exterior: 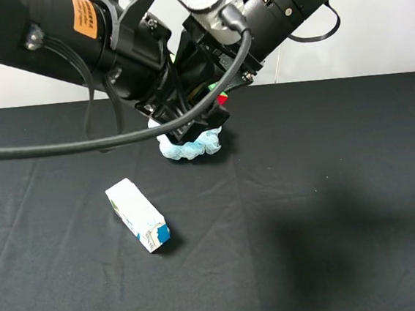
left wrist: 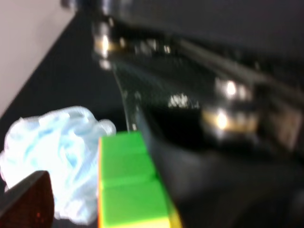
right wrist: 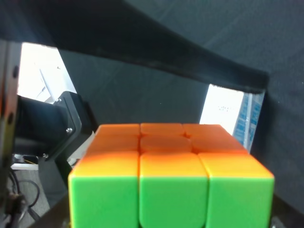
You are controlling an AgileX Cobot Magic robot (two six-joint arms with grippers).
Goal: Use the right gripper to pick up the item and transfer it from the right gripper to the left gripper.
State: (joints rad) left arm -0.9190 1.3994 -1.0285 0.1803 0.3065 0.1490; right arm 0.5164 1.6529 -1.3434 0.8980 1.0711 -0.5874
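Next, my left gripper grips the puzzle cube by its red and orange sides to complete the transfer from my right gripper.
The puzzle cube is held in the air above the pale blue puff, where both arms meet; only a red and green sliver of it shows in the exterior high view. My right gripper is shut on it. In the right wrist view the cube fills the lower frame, orange on top and green in front. My left gripper, on the arm with the orange label, is right beside it. In the left wrist view the cube's green face lies apart from one left finger, and the jaws look open.
The puff lies on the black cloth table at the back centre, under the grippers. A white-and-blue carton lies front left; it also shows in the right wrist view. A black cable loops across the left.
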